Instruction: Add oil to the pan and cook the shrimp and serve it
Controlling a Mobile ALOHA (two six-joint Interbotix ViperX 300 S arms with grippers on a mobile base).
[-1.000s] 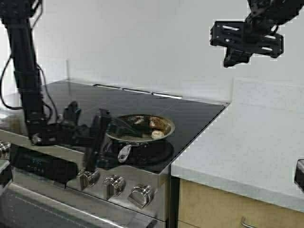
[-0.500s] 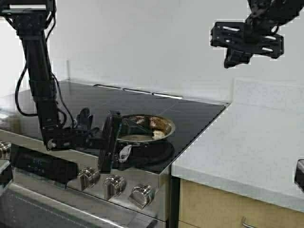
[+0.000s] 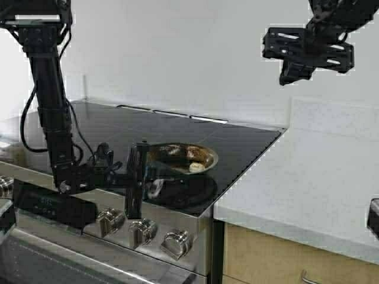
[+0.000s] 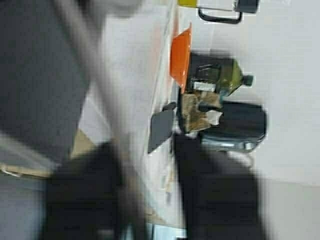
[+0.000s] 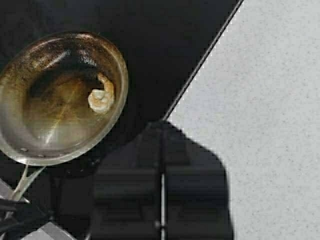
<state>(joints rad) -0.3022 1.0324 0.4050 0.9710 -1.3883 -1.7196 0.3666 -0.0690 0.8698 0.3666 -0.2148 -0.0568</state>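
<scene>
Next, my left gripper takes hold of the steel pan by its narrow silver handle, since the pan's round body is wider than my fingertips open.
The steel pan (image 3: pixel 177 155) sits on the black cooktop, and the small curled shrimp (image 3: pixel 196 167) lies in it near the rim. From above, the right wrist view shows the pan (image 5: pixel 60 100) and the shrimp (image 5: pixel 101 97). My left gripper (image 3: pixel 149 177) is low at the stove's front, open, with the pan's handle (image 3: pixel 156 188) between its fingers. My right gripper (image 3: pixel 290 74) hangs shut and empty, high above the edge where cooktop meets counter. The oil jug (image 4: pixel 220 80) shows far off in the left wrist view.
A white counter (image 3: pixel 308 183) runs to the right of the stove. Steel knobs (image 3: pixel 136 228) line the stove front below my left gripper. Beside the oil jug are an orange bowl (image 4: pixel 181 57) and a black appliance (image 4: pixel 235 125).
My left arm has moved right along the stove front, bringing its gripper up to the pan's handle. The pan, the shrimp and the right arm have stayed put.
</scene>
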